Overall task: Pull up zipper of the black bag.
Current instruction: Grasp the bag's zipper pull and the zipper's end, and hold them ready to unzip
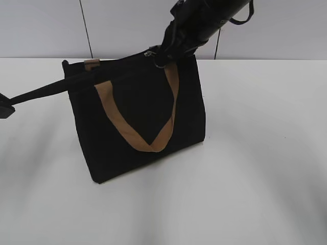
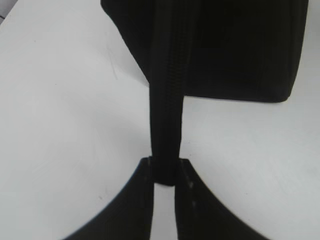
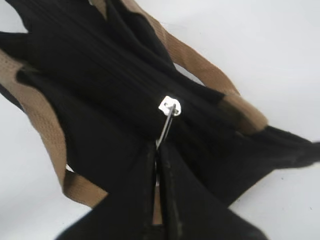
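The silver zipper pull is at the far end of the bag's top edge, so I should release the zip tail with my left gripper.
The black bag (image 1: 138,112) stands upright mid-table, with a tan strap handle (image 1: 148,144) hanging down its front. A black zip tail (image 1: 41,92) stretches from the bag's top left corner to my left gripper (image 1: 5,107). The left wrist view shows that gripper (image 2: 165,172) shut on the tail (image 2: 165,115), with the bag (image 2: 230,50) beyond. My right gripper (image 1: 164,55) is at the bag's top edge. In the right wrist view it (image 3: 159,150) is shut on the key-ring loop of the silver zipper pull (image 3: 170,106), which also shows in the exterior view (image 1: 152,53).
The white table (image 1: 255,168) spreads around the bag. A pale wall with a dark vertical seam (image 1: 86,25) stands behind. The right arm comes down from the top right over the bag.
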Controlling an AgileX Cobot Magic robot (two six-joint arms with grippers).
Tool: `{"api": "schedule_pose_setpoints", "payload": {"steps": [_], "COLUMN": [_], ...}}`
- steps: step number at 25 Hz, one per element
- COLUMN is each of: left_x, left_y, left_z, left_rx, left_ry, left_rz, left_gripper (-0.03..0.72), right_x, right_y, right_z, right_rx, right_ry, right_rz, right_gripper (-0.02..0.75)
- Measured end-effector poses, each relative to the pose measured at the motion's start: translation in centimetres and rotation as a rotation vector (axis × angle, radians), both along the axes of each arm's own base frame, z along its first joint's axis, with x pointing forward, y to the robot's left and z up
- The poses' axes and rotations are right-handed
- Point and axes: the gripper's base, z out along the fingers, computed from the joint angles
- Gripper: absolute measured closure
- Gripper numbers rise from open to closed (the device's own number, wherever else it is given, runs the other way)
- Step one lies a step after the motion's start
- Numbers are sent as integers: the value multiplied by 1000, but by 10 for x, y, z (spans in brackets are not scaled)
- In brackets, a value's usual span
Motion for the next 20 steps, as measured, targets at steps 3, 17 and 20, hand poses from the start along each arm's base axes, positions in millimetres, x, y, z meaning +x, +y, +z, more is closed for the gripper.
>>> {"api": "schedule_pose_setpoints", "payload": {"steps": [3,17,20], "left_x": [0,1,1], "left_y": [0,-2,-4], "left_z": [0,2,3], "left_rx": [0,-66,-102], "left_ry": [3,1,7], "left_rz": [0,31,43], "left_gripper": [610,605,507], "right_x": [8,16,13], "right_y": [-16,-41,-43], "right_z": [-1,-1,6], "right_rx": [-20,-17,3], "right_ry": [13,68,68], "right_rz": [-45,-107,-114], "right_gripper": [752,584,421]}}
